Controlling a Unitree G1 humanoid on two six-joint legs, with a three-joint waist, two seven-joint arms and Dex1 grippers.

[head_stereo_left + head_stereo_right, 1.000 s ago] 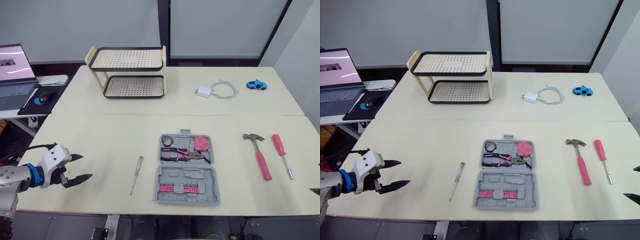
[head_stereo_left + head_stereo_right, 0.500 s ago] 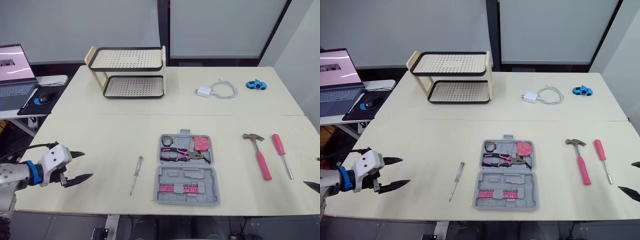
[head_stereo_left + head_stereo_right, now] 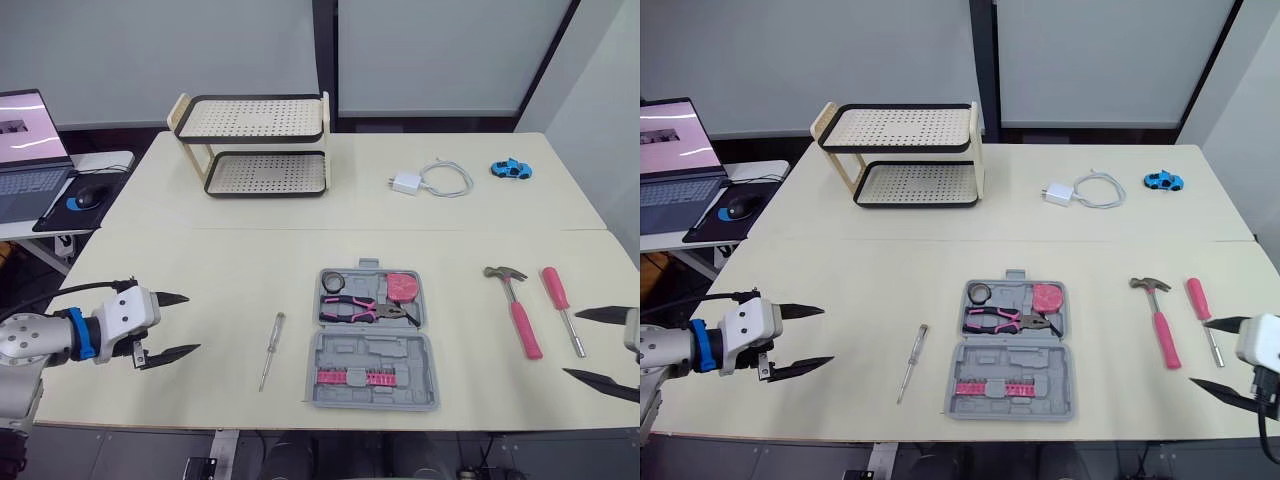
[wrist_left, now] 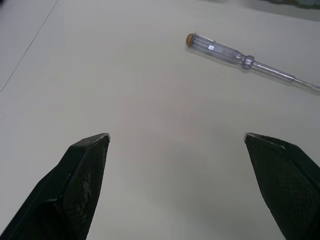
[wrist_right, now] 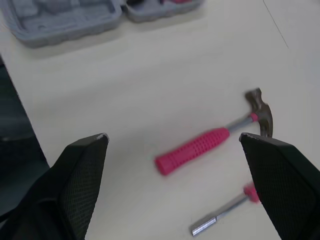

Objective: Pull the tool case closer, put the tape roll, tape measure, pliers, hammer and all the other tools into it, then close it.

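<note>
I should next use my left gripper to grab the long, thin screwdriver's clear handle (image 3: 273,342) beside its collar, near its middle, as a slim shaft (image 3: 266,370) reaches far out.
The grey tool case (image 3: 373,340) lies open at the table's front centre, holding a black tape roll (image 3: 333,281), a pink tape measure (image 3: 403,286), pliers (image 3: 360,308) and a pink bit strip (image 3: 355,377). A clear-handled screwdriver (image 3: 271,350) lies left of it. To its right lie the pink-handled hammer (image 3: 515,310) and a pink screwdriver (image 3: 560,308). My left gripper (image 3: 190,323) is open and empty, left of the clear screwdriver (image 4: 240,57). My right gripper (image 3: 572,344) is open and empty at the front right, near the hammer (image 5: 210,142).
A two-tier perforated rack (image 3: 258,145) stands at the back left. A white charger with its cable (image 3: 432,180) and a blue toy car (image 3: 511,168) lie at the back right. A laptop (image 3: 30,150) and mouse (image 3: 80,200) sit on a side desk to the left.
My left gripper has moved right, closer to the clear screwdriver. My right gripper has come in from the right edge towards the hammer and pink screwdriver.
</note>
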